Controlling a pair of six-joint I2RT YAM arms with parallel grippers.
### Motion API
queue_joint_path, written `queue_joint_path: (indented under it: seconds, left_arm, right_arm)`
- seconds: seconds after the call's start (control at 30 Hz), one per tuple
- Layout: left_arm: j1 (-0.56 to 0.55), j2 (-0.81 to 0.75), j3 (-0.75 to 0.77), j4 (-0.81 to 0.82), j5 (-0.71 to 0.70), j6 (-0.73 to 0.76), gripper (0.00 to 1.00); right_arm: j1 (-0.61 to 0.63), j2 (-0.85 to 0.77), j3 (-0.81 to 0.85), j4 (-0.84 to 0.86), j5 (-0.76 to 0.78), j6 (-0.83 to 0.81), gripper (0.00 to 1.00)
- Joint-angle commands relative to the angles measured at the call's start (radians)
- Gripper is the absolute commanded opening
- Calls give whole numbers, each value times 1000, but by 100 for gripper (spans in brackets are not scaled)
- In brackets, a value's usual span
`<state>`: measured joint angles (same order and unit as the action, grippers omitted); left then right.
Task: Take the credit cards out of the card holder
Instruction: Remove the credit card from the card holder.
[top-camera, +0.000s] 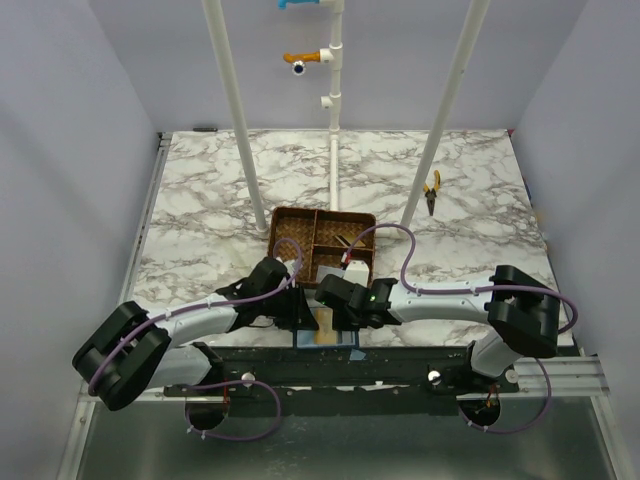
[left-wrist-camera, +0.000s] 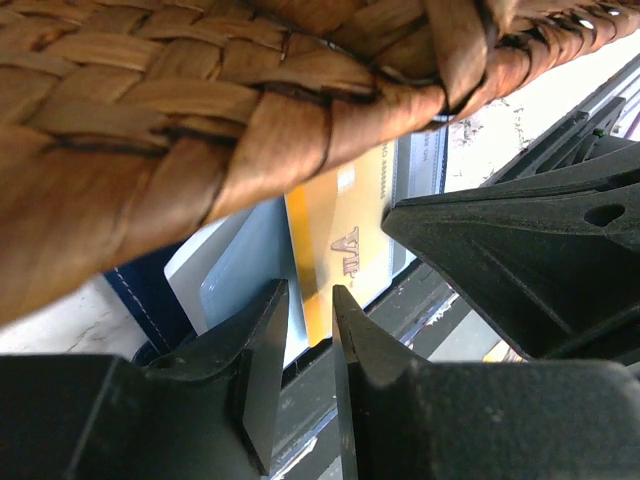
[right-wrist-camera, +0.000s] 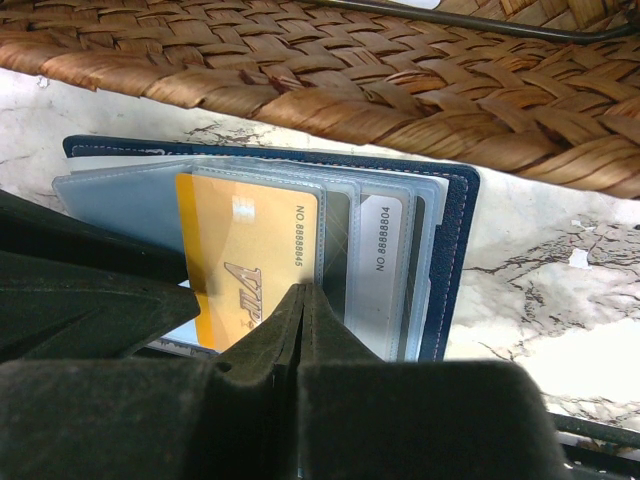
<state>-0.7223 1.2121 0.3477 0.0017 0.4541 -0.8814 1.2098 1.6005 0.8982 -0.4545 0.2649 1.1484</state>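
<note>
The left gripper should close on the gold card now: the gold card's near edge (left-wrist-camera: 316, 313) sticks out of its sleeve between the gripper's fingers, so the gripper would hold the card.
The navy card holder (right-wrist-camera: 460, 250) lies open on the marble by the table's near edge, just in front of the wicker tray. Its clear sleeves hold the credit cards: a gold one (right-wrist-camera: 240, 240) stands partly out of its sleeve, and a silver one (right-wrist-camera: 380, 250) lies to its right. My right gripper (right-wrist-camera: 305, 290) is shut, its tips touching the gold card's right edge, and I see nothing between them. My left gripper (left-wrist-camera: 310, 300) is open by a narrow gap, with the end of the gold card (left-wrist-camera: 340, 220) showing in that gap. Both grippers meet over the holder (top-camera: 325, 340).
The brown wicker divided tray (top-camera: 320, 243) sits right behind the holder and overhangs the left wrist view (left-wrist-camera: 150, 120). Yellow-handled pliers (top-camera: 431, 192) lie at the back right. Three white poles rise from the back of the table. The black frame rail runs just in front of the holder.
</note>
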Motion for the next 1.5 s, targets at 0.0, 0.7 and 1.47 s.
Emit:
queue_joint_path:
  seconds: [0.0, 0.7, 1.47]
  left_arm:
    - [-5, 20, -26, 36, 8, -8, 27]
    - [-5, -50, -81, 123, 55, -126, 13]
    - [1, -98, -87, 6, -27, -118, 0]
  right_arm:
    - [4, 19, -34, -43, 0, 4, 1]
    - [4, 42, -45, -17, -18, -1, 1]
    - [2, 27, -38, -122, 81, 13, 1]
